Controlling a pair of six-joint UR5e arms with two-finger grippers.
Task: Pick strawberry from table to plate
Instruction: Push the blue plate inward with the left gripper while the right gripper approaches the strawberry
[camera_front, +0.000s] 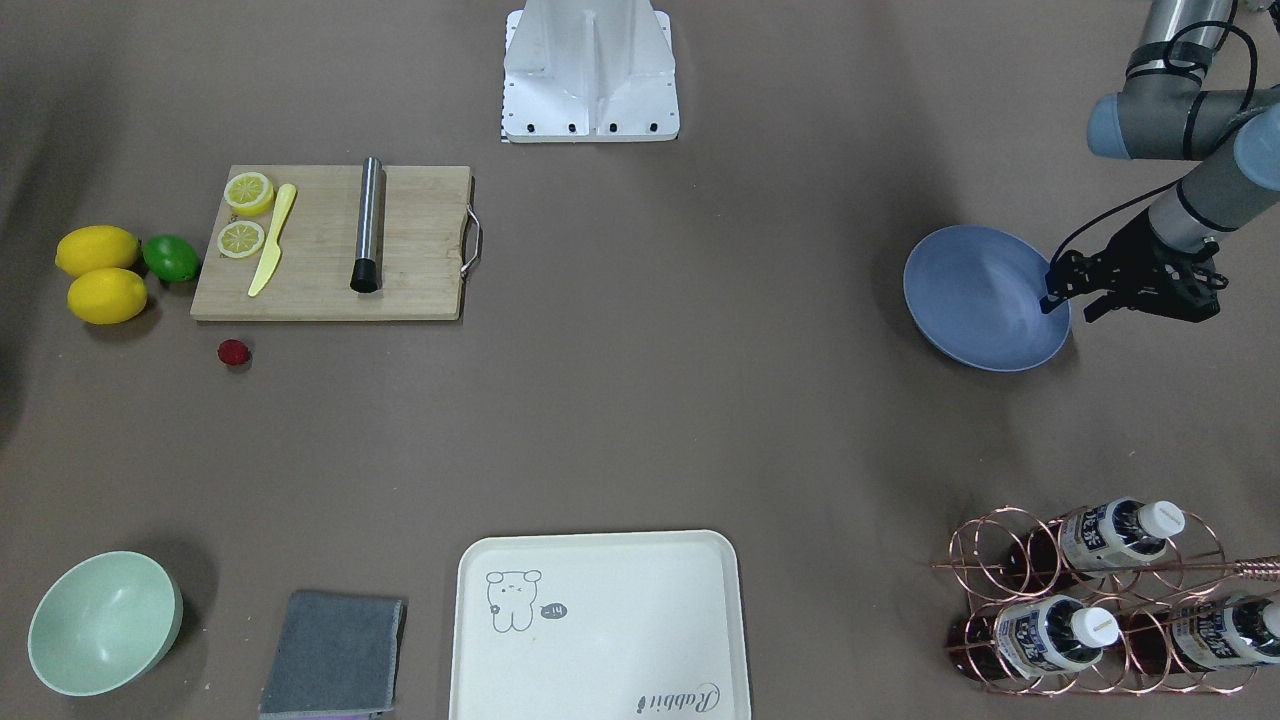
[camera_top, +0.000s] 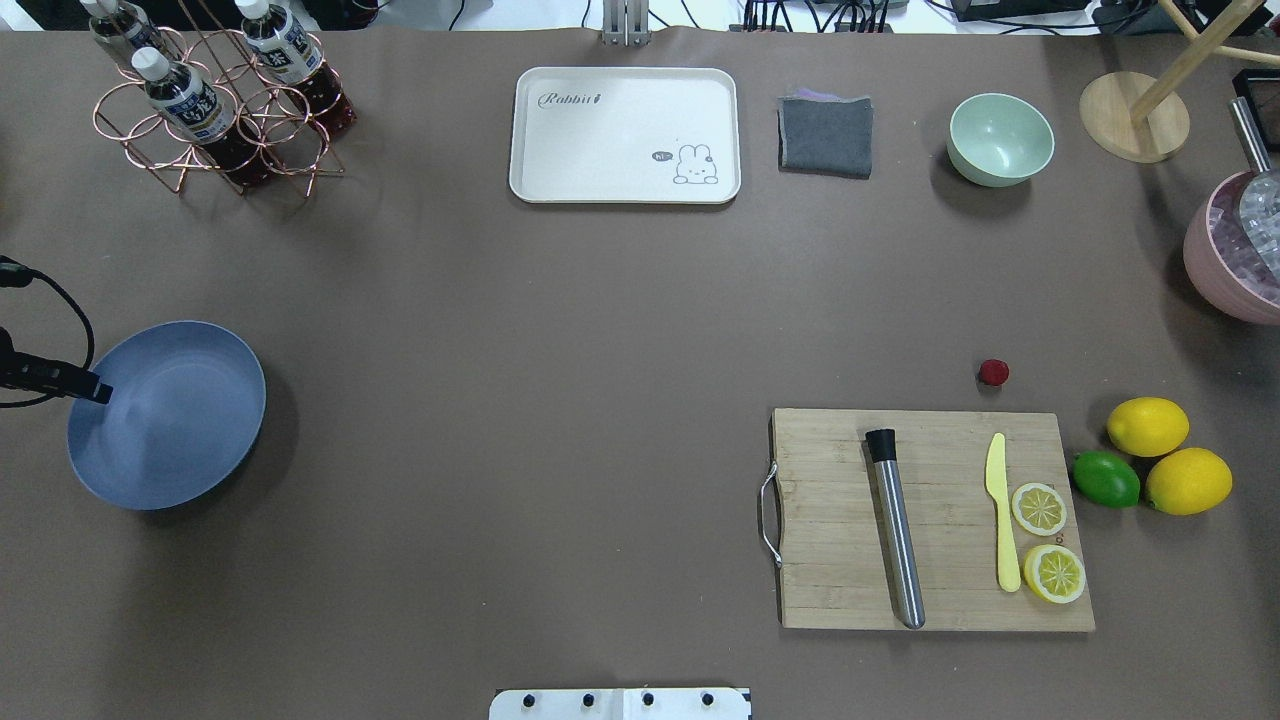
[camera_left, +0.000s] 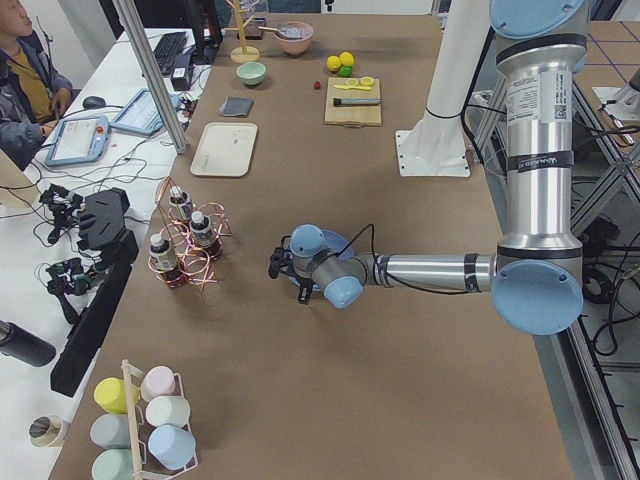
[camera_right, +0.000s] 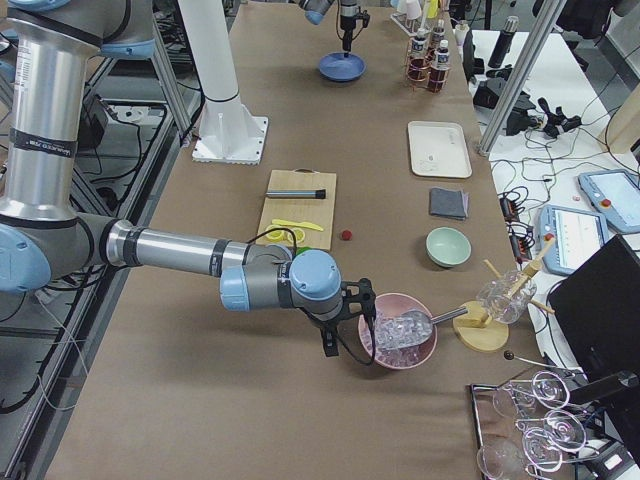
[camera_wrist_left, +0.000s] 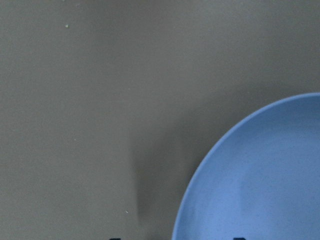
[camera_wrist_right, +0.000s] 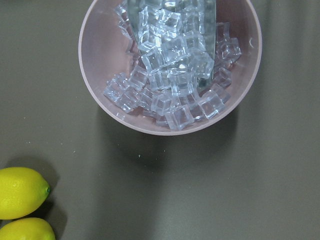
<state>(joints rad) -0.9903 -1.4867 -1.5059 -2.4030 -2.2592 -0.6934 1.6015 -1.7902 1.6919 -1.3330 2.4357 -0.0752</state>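
The blue plate should come closer to the strawberry, so my left gripper will grab the plate by its rim next.
The strawberry, a tiny dark-red berry, lies on the brown table just beyond the cutting board's far edge. The blue-grey plate sits right under my left gripper, with nothing in it. My left gripper is down at the plate's outer rim, the rim between its open fingers. My right gripper shows only in the exterior right view, beside a pink bowl of ice; I cannot tell whether it is open or shut. It is some way from the strawberry.
A wooden cutting board carries a metal rod, a yellow knife and two lemon halves. Two lemons and a lime lie beside it. A cream tray, grey cloth, green bowl and bottle rack line the far edge.
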